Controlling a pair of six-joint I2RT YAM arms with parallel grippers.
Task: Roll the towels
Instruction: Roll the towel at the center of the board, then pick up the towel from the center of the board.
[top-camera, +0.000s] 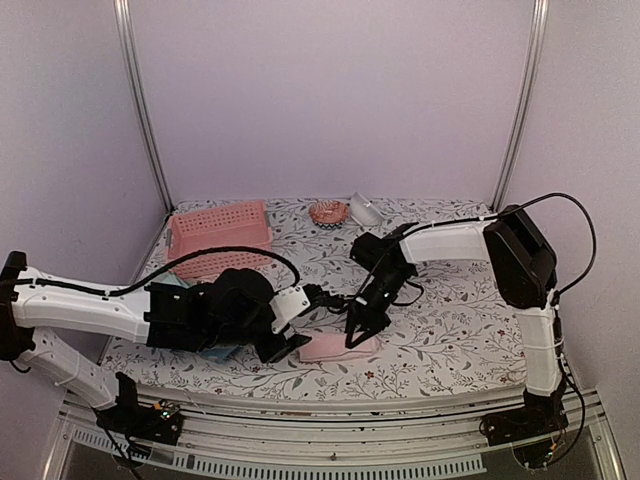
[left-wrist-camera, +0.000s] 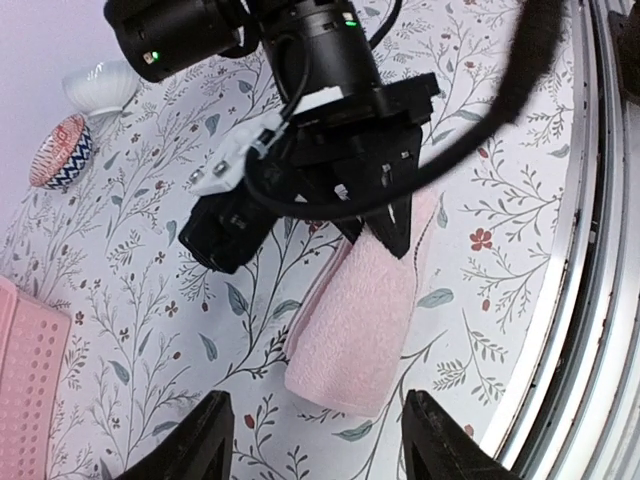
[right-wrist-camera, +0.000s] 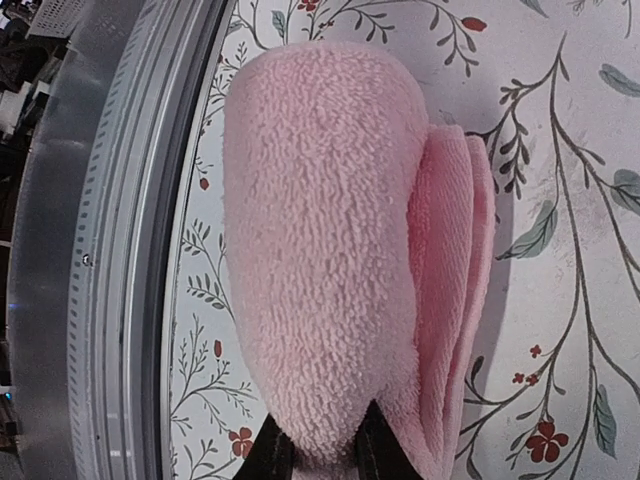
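Observation:
My left gripper picks up the pink towel (top-camera: 310, 348) (left-wrist-camera: 339, 372) by its middle next, across roll and folded layers, to keep it rolled into the basket.
The pink towel (top-camera: 338, 347) lies near the table's front edge, partly rolled, with a thick roll beside flat folded layers (right-wrist-camera: 320, 250). My right gripper (top-camera: 357, 335) points down at its right end and is shut on the rolled part (right-wrist-camera: 318, 455). My left gripper (left-wrist-camera: 318, 440) is open and empty just left of the towel's other end (left-wrist-camera: 360, 310), with the fingers wide apart. It also shows in the top view (top-camera: 305, 322). A patterned blue towel (top-camera: 225, 352) peeks out under my left arm. The patterned blue towel is partly hidden.
A pink perforated basket (top-camera: 220, 238) stands at the back left. A small patterned bowl (top-camera: 328, 212) and a white cup (top-camera: 365, 210) on its side sit at the back. The metal front rail (right-wrist-camera: 120, 250) runs close beside the towel.

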